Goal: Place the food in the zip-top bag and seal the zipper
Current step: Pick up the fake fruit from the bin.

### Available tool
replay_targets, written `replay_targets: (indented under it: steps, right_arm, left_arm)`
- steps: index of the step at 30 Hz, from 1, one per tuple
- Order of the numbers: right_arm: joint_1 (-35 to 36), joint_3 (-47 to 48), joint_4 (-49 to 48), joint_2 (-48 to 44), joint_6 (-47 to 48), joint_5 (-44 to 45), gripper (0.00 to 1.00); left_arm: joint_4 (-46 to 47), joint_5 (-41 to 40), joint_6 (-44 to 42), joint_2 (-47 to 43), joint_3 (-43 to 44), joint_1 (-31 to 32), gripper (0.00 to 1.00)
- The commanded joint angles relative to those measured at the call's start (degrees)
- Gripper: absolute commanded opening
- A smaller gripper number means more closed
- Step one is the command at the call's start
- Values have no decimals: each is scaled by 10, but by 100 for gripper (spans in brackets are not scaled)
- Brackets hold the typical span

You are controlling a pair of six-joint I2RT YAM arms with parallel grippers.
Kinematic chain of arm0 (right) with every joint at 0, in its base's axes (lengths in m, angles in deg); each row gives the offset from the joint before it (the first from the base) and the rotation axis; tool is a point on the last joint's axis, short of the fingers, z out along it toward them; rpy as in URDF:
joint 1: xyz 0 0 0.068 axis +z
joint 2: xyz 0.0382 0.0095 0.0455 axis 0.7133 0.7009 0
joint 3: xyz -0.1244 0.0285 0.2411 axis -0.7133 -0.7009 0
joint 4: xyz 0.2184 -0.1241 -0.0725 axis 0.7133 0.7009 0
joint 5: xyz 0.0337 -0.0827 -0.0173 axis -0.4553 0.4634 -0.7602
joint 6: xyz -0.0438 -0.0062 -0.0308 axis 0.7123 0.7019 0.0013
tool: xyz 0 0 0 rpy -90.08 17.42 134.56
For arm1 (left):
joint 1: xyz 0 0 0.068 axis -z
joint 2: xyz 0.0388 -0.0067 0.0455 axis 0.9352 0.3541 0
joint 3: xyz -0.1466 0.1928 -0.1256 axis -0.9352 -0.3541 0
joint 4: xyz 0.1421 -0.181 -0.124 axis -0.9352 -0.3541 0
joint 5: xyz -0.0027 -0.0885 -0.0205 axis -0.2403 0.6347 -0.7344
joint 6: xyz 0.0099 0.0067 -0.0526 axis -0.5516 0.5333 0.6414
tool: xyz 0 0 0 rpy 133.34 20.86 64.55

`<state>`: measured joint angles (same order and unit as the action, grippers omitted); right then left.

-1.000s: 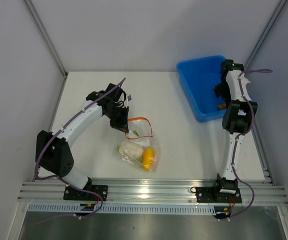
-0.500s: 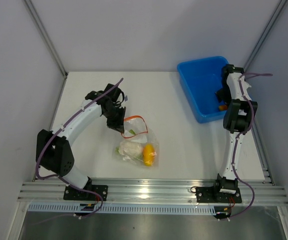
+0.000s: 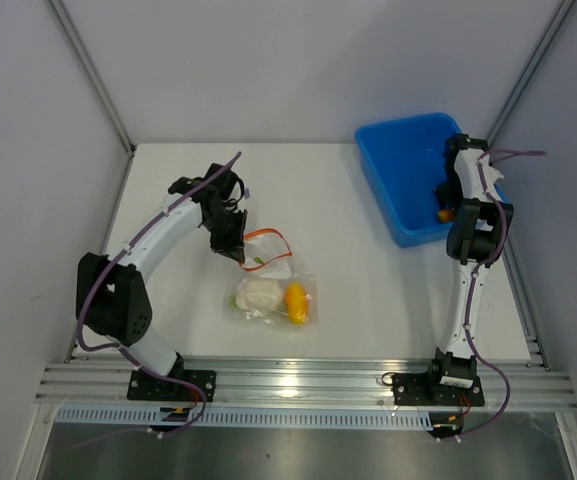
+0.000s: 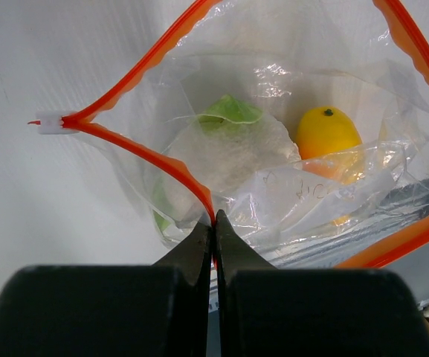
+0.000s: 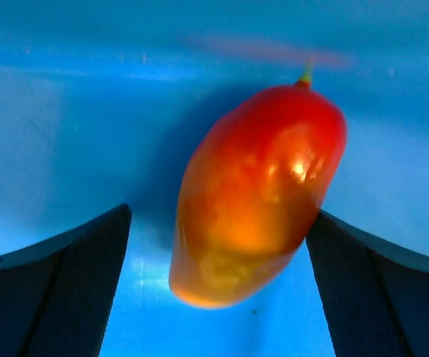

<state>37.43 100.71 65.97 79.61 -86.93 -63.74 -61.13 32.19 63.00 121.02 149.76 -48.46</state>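
My right gripper closes on the red-orange piece next, since the piece's lower half lies between my fingers and closing now would catch the piece.
The clear zip-top bag (image 3: pixel 273 297) lies on the white table with its mouth gaping toward my left gripper (image 3: pixel 235 253). That gripper (image 4: pixel 214 220) is shut on the orange-red zipper (image 4: pixel 151 156) strip of one lip. Inside the bag sit the white-and-green cauliflower lump (image 4: pixel 229 149) and a yellow-orange piece (image 4: pixel 328 132). My right gripper (image 3: pixel 446 196) reaches down into the blue bin (image 3: pixel 400 160). It stands open (image 5: pixel 218 216) around a red-orange piece (image 5: pixel 259 197) that lies on the bin floor between its fingers (image 5: pixel 58 290).
A small white slider tab (image 4: pixel 50 123) sits at the end of the zipper. The blue bin stands at the table's back right corner. Grey walls close in the table on the left, back and right.
My left gripper has drawn back and to the left with the zipper lip, dragging the bag a little left. My right gripper has moved further along inside the bin, over the red-orange piece.
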Motion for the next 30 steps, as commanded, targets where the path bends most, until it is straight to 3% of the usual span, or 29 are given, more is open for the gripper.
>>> replay_targets:
  steps: [1,9,18,21,22,26,30]
  right_arm:
    - [-3,16,79,24,-17,-1,98]
    - [-1,0,50,20,-15,-3,88]
    - [1,-17,6,-3,22,1,66]
    - [7,-45,-46,-25,75,10,50]
    - [10,-50,-56,-37,86,14,35]
    - [16,-53,-91,-57,143,23,0]
    - [19,-55,-155,-84,196,11,0]
  left_arm:
    - [1,-2,-5,3,17,-5,0]
    - [12,1,-10,-6,3,-5,1]
    - [22,7,-16,-12,-5,-4,1]
    - [31,12,-14,-25,-19,-1,1]
    - [33,13,-14,-29,-27,-1,1]
    - [39,16,-12,-49,-37,6,1]
    - [53,3,-24,-66,-48,33,1]
